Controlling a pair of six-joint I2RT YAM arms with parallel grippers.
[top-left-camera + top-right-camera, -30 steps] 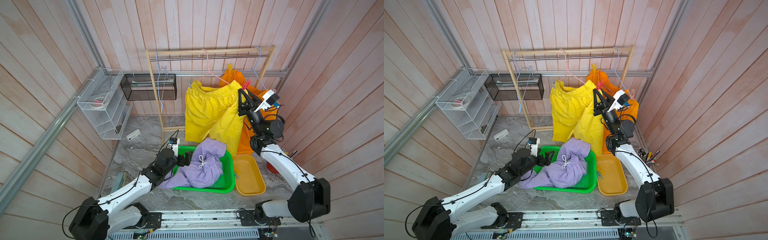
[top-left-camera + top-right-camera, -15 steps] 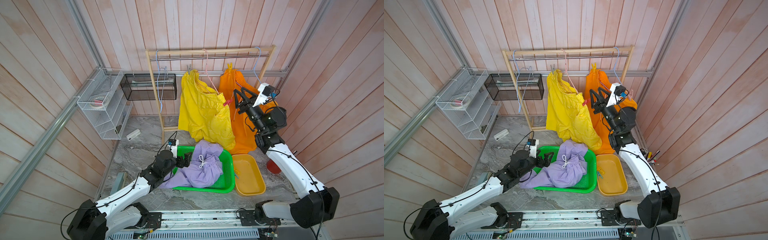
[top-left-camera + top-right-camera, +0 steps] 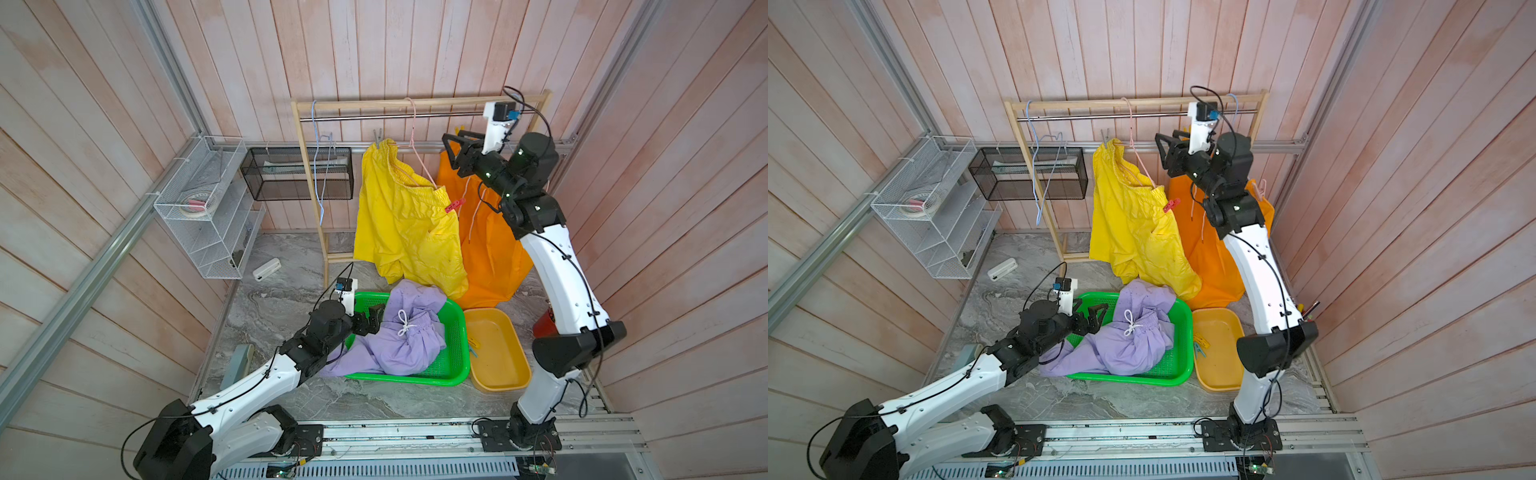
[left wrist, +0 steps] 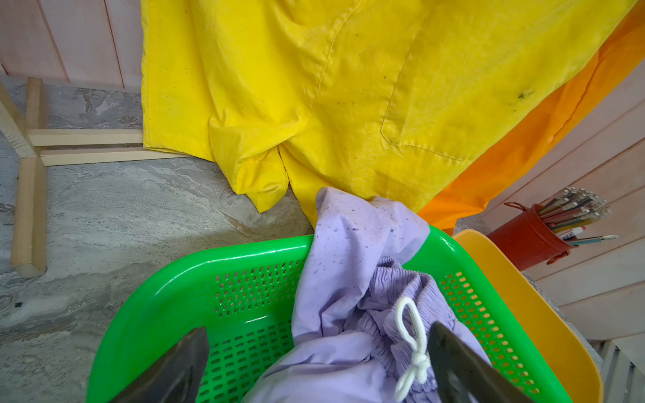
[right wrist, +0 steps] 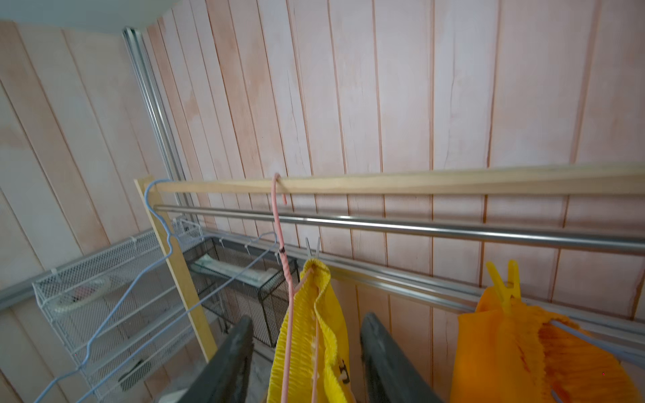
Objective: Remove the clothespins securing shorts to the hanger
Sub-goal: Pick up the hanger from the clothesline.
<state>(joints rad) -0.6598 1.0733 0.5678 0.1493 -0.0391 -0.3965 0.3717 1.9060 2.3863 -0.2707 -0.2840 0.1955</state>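
Note:
My right gripper should next take the pink hanger's arm on the red clothespin side, to leave its hook free to unhang and the grey clothespin removable.
Yellow shorts (image 3: 407, 232) hang steeply tilted on a pink hanger (image 5: 279, 226). A grey clothespin (image 5: 313, 248) holds their high corner and a red clothespin (image 3: 454, 205) sits on the low end. Behind them, orange shorts (image 3: 490, 249) carry a yellow clothespin (image 5: 504, 282) and a pale pink clothespin (image 3: 1261, 186). My right gripper (image 3: 451, 145) is open and empty near the rail, right of the yellow waistband. Lilac shorts (image 3: 407, 332) lie in the green basket (image 3: 455, 365), and my left gripper (image 3: 374, 318) hovers open beside them.
The wooden rack (image 3: 419, 102) also holds a bare blue hanger (image 3: 318, 166). A yellow tray (image 3: 498, 374) right of the basket holds two loose clothespins (image 3: 473, 347). A white wire shelf (image 3: 208, 208) and a black mesh basket (image 3: 297, 174) line the back left. A red pen cup (image 4: 530, 237) stands at the right wall.
My right gripper has opened, let go at the red clothespin and risen toward the rail. The yellow shorts swung left and now hang tilted. The left arm has not moved.

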